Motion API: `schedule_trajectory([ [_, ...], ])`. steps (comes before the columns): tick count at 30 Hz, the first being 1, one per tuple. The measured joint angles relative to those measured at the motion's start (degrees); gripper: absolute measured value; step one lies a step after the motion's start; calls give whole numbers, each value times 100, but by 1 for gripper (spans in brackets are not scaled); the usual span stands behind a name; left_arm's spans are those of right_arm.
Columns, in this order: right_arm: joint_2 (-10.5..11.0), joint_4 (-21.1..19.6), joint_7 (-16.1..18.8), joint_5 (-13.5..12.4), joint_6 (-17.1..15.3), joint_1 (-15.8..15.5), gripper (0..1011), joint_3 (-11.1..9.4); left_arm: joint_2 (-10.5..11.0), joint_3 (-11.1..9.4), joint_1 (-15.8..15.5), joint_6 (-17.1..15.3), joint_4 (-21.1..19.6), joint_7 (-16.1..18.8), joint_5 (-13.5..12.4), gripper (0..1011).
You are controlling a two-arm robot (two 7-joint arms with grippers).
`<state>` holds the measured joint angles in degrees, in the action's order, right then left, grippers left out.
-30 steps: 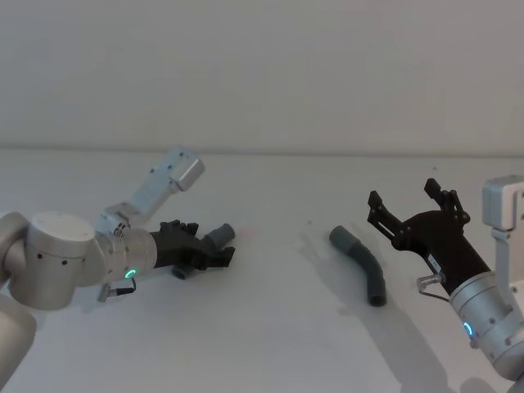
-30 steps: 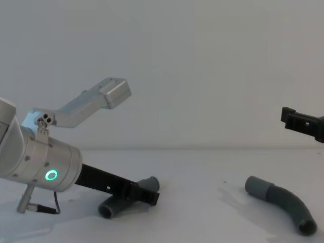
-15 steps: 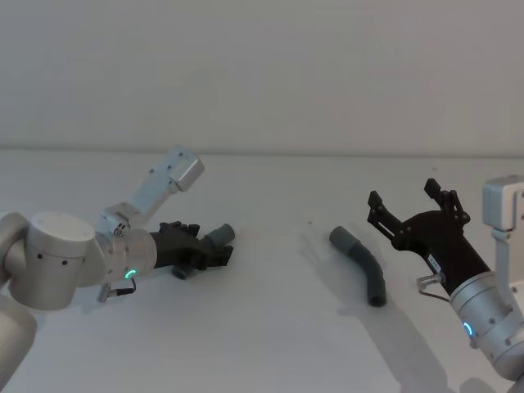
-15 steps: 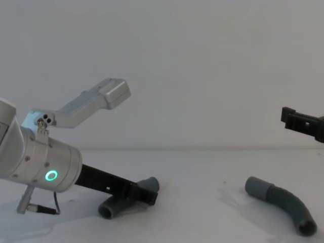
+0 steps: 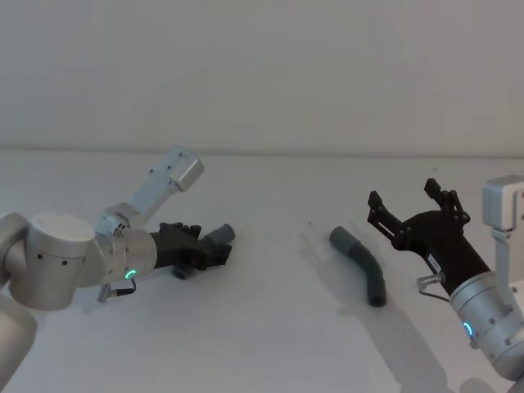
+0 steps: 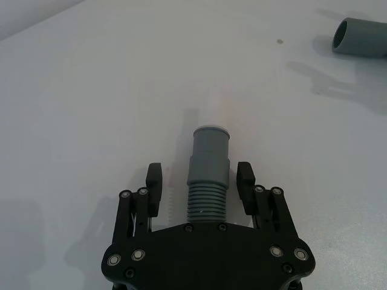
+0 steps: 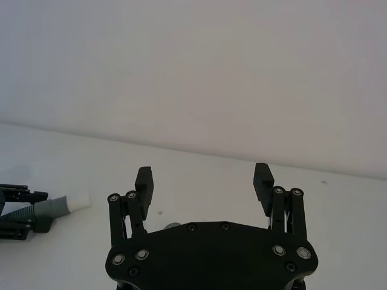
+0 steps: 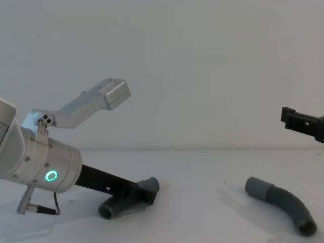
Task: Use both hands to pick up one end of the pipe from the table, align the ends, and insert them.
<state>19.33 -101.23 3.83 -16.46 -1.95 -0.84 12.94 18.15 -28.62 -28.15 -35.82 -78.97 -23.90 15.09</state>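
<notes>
My left gripper is to grab the pipe piece by its ribbed part [image 6: 207, 202] next, so that the pipe piece's white spigot stays free and I can insert it.
One pipe piece [image 5: 209, 242] lies on the white table [image 5: 270, 327] at the left, its grey cuff and white spigot [image 7: 77, 202] pointing right. My left gripper [image 6: 199, 175] is open and low over it, one finger [image 6: 153, 181] on each side of the ribbed part with a small gap. The other pipe piece [image 5: 360, 264] lies curved at the right, its grey cuff [image 8: 255, 186] toward the middle. Right of that piece, my right gripper [image 5: 407, 211] hangs open above the table, holding nothing.
The left arm's silver wrist with the green ring light [image 8: 50, 175] rests low near the table's left front. A silver camera bracket [image 5: 168, 180] sticks up above it. Bare table surface [image 5: 278, 270] separates the two pieces.
My left gripper has closed slightly around the left piece. The right arm and the right piece have not moved.
</notes>
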Motion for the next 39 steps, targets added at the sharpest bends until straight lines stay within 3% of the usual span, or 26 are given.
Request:
schedule_trajectory([
  [39, 0, 0, 0, 0, 0, 0, 1002, 0, 0, -5, 0, -7, 1, -1, -4, 478],
])
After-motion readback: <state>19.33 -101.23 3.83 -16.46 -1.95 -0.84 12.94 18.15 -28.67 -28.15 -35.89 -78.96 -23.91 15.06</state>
